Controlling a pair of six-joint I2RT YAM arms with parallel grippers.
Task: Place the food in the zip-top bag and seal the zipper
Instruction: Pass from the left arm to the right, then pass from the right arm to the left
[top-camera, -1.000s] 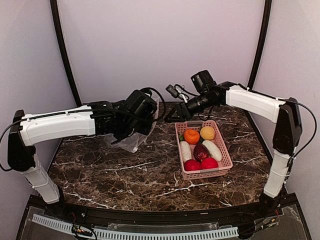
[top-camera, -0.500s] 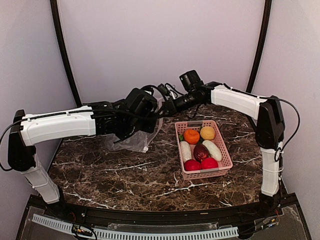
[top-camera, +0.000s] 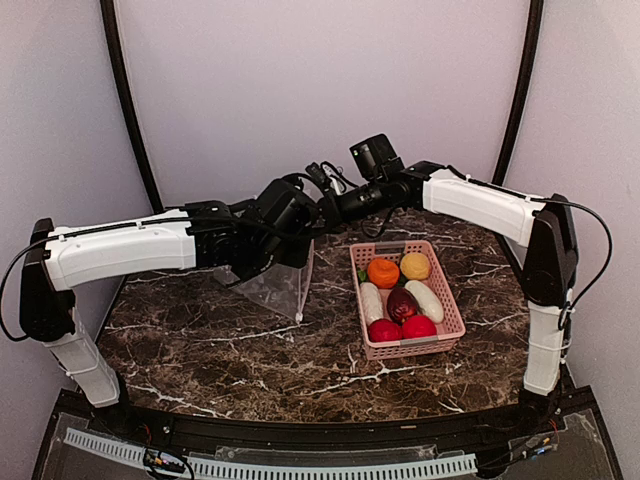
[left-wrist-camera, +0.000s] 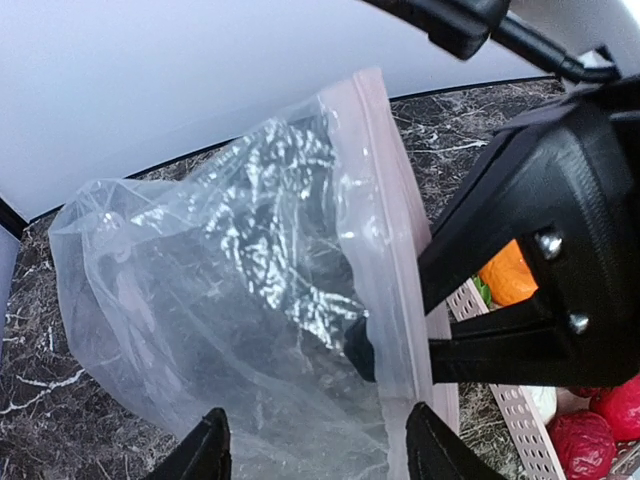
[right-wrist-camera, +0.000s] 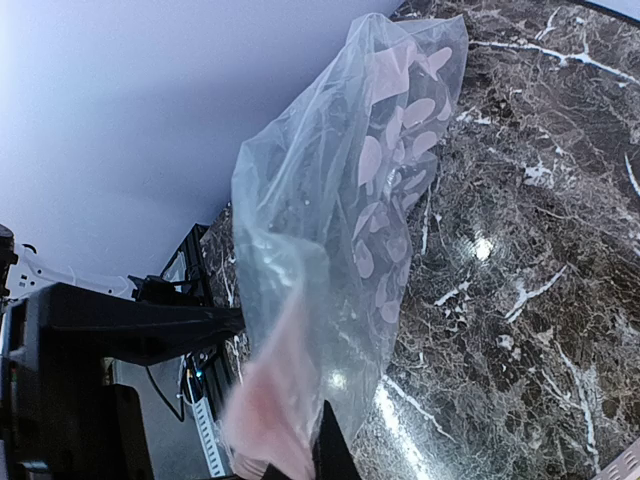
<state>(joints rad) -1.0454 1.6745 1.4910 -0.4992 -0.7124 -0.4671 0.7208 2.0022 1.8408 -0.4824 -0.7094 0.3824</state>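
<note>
I will next use my left gripper to grab the zip-top bag by its pink zipper edge (top-camera: 307, 262) (left-wrist-camera: 398, 414), keeping the bag's opening open so the food can go inside.
The zip-top bag (top-camera: 282, 285) hangs crinkled and clear above the marble, its lower part near the table. My right gripper (top-camera: 322, 212) is shut on its pink zipper (left-wrist-camera: 395, 230) edge, and the blurred strip (right-wrist-camera: 275, 410) lies between the closed jaws of that gripper (right-wrist-camera: 315, 455). My left gripper (left-wrist-camera: 318, 450) stands open just before the bag (left-wrist-camera: 230, 290), holding nothing. The food lies in the pink basket (top-camera: 455, 325): an orange ball (top-camera: 383, 272), a yellow ball (top-camera: 415, 265), white oblong pieces (top-camera: 371, 302), a maroon fruit (top-camera: 402, 303) and red fruits (top-camera: 419, 326).
The two wrists are crowded together at the back middle of the table, just left of the basket. The marble tabletop (top-camera: 250, 350) stretches in front of them. Black frame posts (top-camera: 130, 110) and pale walls close in the back.
My right gripper moved left to the bag and shut on its zipper edge. My left gripper then opened and let the bag go; the bag now hangs from the right gripper.
</note>
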